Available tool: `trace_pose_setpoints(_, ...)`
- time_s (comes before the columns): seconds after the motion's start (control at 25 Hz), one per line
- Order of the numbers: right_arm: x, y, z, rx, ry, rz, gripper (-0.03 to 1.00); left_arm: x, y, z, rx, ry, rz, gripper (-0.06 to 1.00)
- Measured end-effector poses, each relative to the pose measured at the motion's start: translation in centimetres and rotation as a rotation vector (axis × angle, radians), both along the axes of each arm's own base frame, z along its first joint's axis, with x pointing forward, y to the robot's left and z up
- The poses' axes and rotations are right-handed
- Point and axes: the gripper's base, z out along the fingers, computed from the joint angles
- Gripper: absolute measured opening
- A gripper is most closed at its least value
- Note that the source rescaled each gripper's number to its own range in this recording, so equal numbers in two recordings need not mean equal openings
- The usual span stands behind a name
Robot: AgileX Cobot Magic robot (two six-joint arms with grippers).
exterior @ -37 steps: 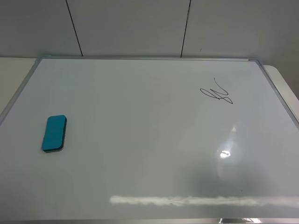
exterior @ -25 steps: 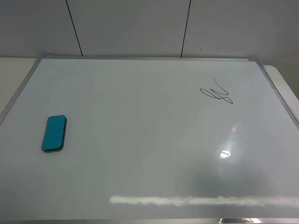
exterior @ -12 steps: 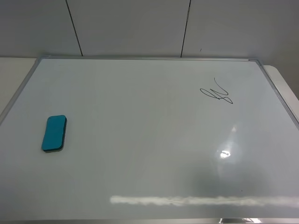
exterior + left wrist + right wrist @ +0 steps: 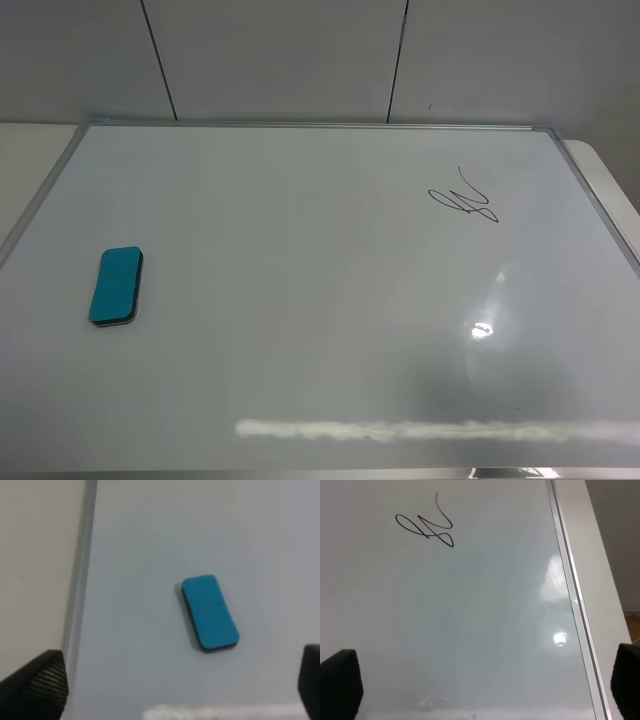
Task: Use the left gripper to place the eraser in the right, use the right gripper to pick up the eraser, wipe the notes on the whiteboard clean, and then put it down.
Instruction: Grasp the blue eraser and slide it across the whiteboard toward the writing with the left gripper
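I will slide the eraser toward the black scribble (image 4: 466,203), so next I will close my left gripper and press its fingertips down on the eraser's teal top (image 4: 117,284).
The teal-blue eraser (image 4: 117,286) lies flat on the left part of the whiteboard (image 4: 300,300), near its left frame. The left wrist view looks down on the eraser (image 4: 210,612) from above, with my left gripper (image 4: 182,685) open wide and its fingertips (image 4: 35,685) at the frame's corners, well apart from the pad. The notes (image 4: 464,199), a thin black looping scribble, sit on the board's right upper area. They show in the right wrist view as notes (image 4: 426,524), far from my open right gripper (image 4: 485,687). Neither arm shows in the exterior high view.
The board's silver frame (image 4: 572,600) runs along the right side, with the pale table edge (image 4: 605,180) beyond it. A grey panelled wall (image 4: 300,60) stands behind the board. Bright light reflections (image 4: 482,328) lie on the board's lower right.
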Motion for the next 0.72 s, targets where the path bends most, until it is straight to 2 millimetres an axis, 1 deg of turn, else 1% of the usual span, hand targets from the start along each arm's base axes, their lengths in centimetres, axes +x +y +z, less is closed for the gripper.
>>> trace_pose_setpoints(0.08, 0.0, 0.0, 0.0, 0.000, 0.000, 0.000, 1.00, 1.0, -0.1, 0.9, -0.010, 0.052, -0.005, 0.92)
trace_pose_setpoints(0.16, 0.0, 0.0, 0.0, 0.000, 0.000, 0.000, 1.00, 2.9, -0.2, 2.0, -0.027, 0.128, -0.011, 0.88)
trace_pose_setpoints(0.28, 0.0, 0.0, 0.0, 0.000, 0.000, 0.000, 1.00, 6.5, -0.3, 3.5, -0.040, 0.240, -0.017, 0.76)
trace_pose_setpoints(0.36, 0.0, 0.0, 0.0, 0.000, 0.000, 0.000, 1.00, 9.2, -0.4, 3.8, -0.036, 0.325, -0.025, 0.65)
trace_pose_setpoints(0.44, 0.0, 0.0, 0.0, 0.000, 0.000, 0.000, 1.00, 12.0, -0.4, 3.6, -0.030, 0.422, -0.031, 0.51)
trace_pose_setpoints(0.52, 0.0, 0.0, 0.0, 0.001, 0.000, 0.000, 1.00, 14.4, -0.4, 3.1, -0.032, 0.498, -0.032, 0.32)
trace_pose_setpoints(0.56, 0.0, 0.0, 0.0, 0.001, 0.000, 0.000, 1.00, 15.7, -0.4, 2.7, -0.031, 0.537, -0.037, 0.19)
trace_pose_setpoints(0.6, 0.0, 0.0, 0.0, 0.001, 0.000, 0.000, 1.00, 16.8, -0.4, 2.1, -0.033, 0.571, -0.041, 0.12)
trace_pose_setpoints(0.64, 0.0, 0.0, 0.0, 0.001, 0.000, 0.000, 1.00, 17.8, -0.5, 1.4, -0.034, 0.601, -0.049, 0.06)
trace_pose_setpoints(0.72, 0.0, 0.0, 0.0, 0.001, 0.000, 0.000, 1.00, 19.6, -0.5, 0.2, -0.043, 0.633, -0.057, 0.02)
